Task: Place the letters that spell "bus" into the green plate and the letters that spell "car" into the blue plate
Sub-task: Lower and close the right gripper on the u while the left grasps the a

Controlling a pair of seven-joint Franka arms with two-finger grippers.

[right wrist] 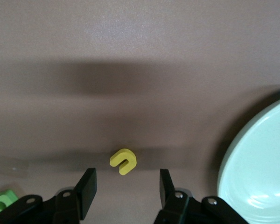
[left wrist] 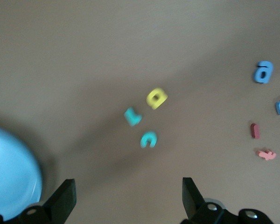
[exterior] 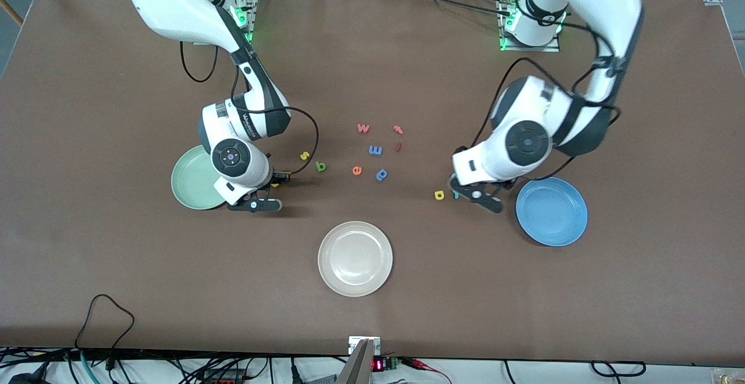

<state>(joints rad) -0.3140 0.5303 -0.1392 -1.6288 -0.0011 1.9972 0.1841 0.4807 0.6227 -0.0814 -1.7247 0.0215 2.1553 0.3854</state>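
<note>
The yellow "a" is the next letter that my left gripper will pick up, by its rounded loop, to spell "car" in the blue plate.
The yellow "u" lies flat on the table just past the tips of my right gripper, whose jaws stand partly apart with nothing between them. That gripper hangs low beside the green plate, whose rim also shows in the right wrist view. The yellow "s" and green "b" lie a little toward the table's middle. My left gripper is wide open and empty, near the yellow "a", teal "r" and teal "c". The blue plate lies beside it.
A beige plate lies nearer the front camera, mid-table. In the middle lie an orange "e", a blue "a", a blue "m" and three red letters, among them a "w".
</note>
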